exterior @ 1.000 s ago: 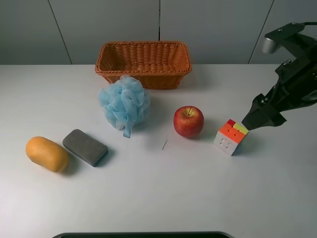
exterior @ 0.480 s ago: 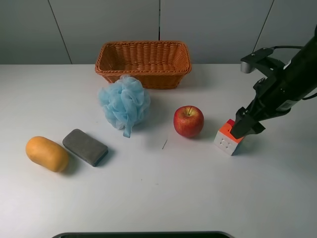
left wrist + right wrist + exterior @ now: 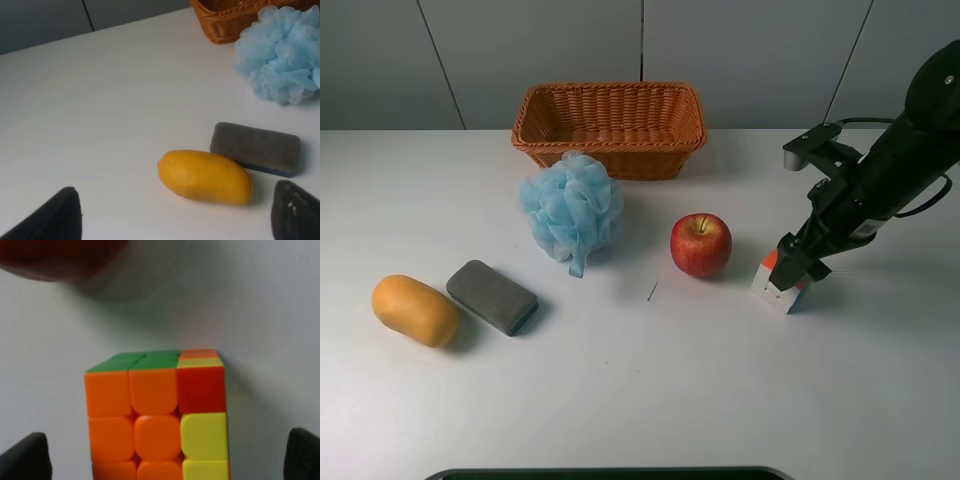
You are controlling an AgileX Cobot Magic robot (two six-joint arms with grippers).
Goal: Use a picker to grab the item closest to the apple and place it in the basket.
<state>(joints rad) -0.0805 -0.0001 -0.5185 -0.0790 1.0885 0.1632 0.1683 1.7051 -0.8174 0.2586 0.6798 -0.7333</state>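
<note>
The cube's orange top is below the fingers of my right gripper, so it isn't time to close yet. My right gripper will go down first, then close on the cube.
A multicoloured puzzle cube (image 3: 773,290) lies just right of the red apple (image 3: 701,244) and is the item nearest to it. My right gripper (image 3: 794,264) is down over the cube's top, open. In the right wrist view the cube (image 3: 155,415) fills the space between the two dark fingertips (image 3: 22,462), which stand apart on either side without touching it; the apple (image 3: 60,257) shows as a red blur beyond. The woven basket (image 3: 610,92) stands at the back. My left gripper (image 3: 175,217) is open and empty.
A light blue bath pouf (image 3: 572,210) lies in front of the basket. A grey block (image 3: 492,296) and an orange-yellow fruit (image 3: 415,310) lie at the left, and both show in the left wrist view, the fruit (image 3: 205,176) nearest my left gripper.
My right gripper has moved left and down, from beside the cube's right edge to over its top. Nothing else has moved.
</note>
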